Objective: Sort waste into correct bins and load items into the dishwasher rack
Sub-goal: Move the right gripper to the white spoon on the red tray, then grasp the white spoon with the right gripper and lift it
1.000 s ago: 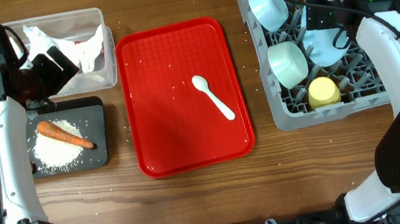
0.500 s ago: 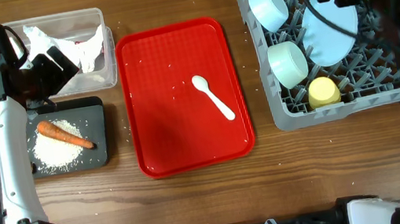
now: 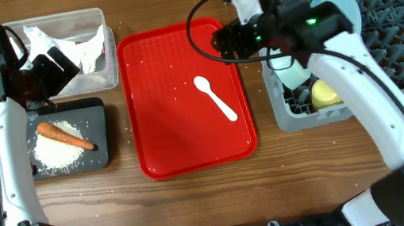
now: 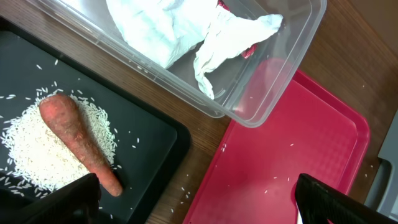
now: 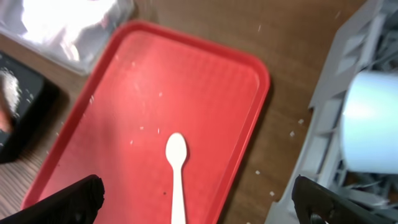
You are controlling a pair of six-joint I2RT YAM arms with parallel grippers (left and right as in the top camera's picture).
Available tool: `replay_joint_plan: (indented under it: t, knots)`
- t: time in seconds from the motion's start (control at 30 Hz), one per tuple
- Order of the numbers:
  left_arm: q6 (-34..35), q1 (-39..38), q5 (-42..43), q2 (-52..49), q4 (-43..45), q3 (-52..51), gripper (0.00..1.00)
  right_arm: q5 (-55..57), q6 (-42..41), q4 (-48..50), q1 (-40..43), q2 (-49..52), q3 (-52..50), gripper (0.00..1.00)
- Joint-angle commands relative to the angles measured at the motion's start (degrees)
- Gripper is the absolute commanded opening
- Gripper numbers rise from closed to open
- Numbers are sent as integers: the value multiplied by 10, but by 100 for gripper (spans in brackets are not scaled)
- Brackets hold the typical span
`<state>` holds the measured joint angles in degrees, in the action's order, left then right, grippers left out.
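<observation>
I should grab the white spoon with my right gripper across its neck by the head point(image 3: 211, 94). The spoon's handle then stays free to load into the dishwasher rack point(image 3: 397, 20).
A white spoon point(image 3: 215, 97) point(image 5: 178, 177) lies on the red tray point(image 3: 182, 140). My right gripper point(image 3: 228, 42) point(image 5: 200, 202) hangs open above the tray's far right corner, the spoon further in, toward the tray's middle. In the grey dishwasher rack point(image 3: 397, 20) stand a pale blue plate point(image 3: 340, 6), a bowl point(image 3: 292, 69) point(image 5: 373, 121) and a yellow cup point(image 3: 326, 94), partly hidden by the arm. My left gripper point(image 3: 59, 66) point(image 4: 199, 202) is open and empty over the clear tub point(image 3: 105, 63) holding the napkin point(image 4: 180, 31) and red wrapper point(image 4: 249, 51). Carrot point(image 4: 78, 140) and rice point(image 4: 31, 149) lie in the black tray point(image 3: 101, 148).
Stray rice grains dot the red tray point(image 4: 298, 143) and the wood strip between it and the black tray point(image 4: 155, 143). The rack's near wall point(image 5: 348, 56) rises just right of the red tray point(image 5: 124, 112).
My right arm has swung left from over the rack to above the red tray, leaving the plate standing in the rack. The left arm has not moved.
</observation>
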<state>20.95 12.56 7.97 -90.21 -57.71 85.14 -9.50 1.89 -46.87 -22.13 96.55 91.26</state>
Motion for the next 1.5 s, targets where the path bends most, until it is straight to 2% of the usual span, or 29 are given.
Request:
replay_joint_plan:
  t: [0.0, 0.13, 0.37, 0.53, 0.8, 0.93, 1.17, 1.47]
  knots:
    - [5, 2, 0, 2, 0, 6, 100, 12, -25, 0, -9, 35, -1, 100]
    - [5, 2, 0, 2, 0, 6, 100, -68, -1, 31, -10, 70, -2, 100]
    - [5, 2, 0, 2, 0, 6, 100, -51, 28, 75, -12, 135, -2, 95]
    - [5, 2, 0, 2, 0, 6, 100, -34, 31, 86, -12, 167, -2, 93]
    - [5, 2, 0, 2, 0, 6, 100, -48, 41, 87, -12, 237, -4, 86]
    - [5, 2, 0, 2, 0, 6, 100, -95, 84, 85, -12, 253, -21, 83]
    - [5, 2, 0, 2, 0, 6, 100, -101, 87, 90, -14, 290, -27, 78]
    - [5, 2, 0, 2, 0, 6, 100, -96, 101, 91, -58, 315, -27, 69]
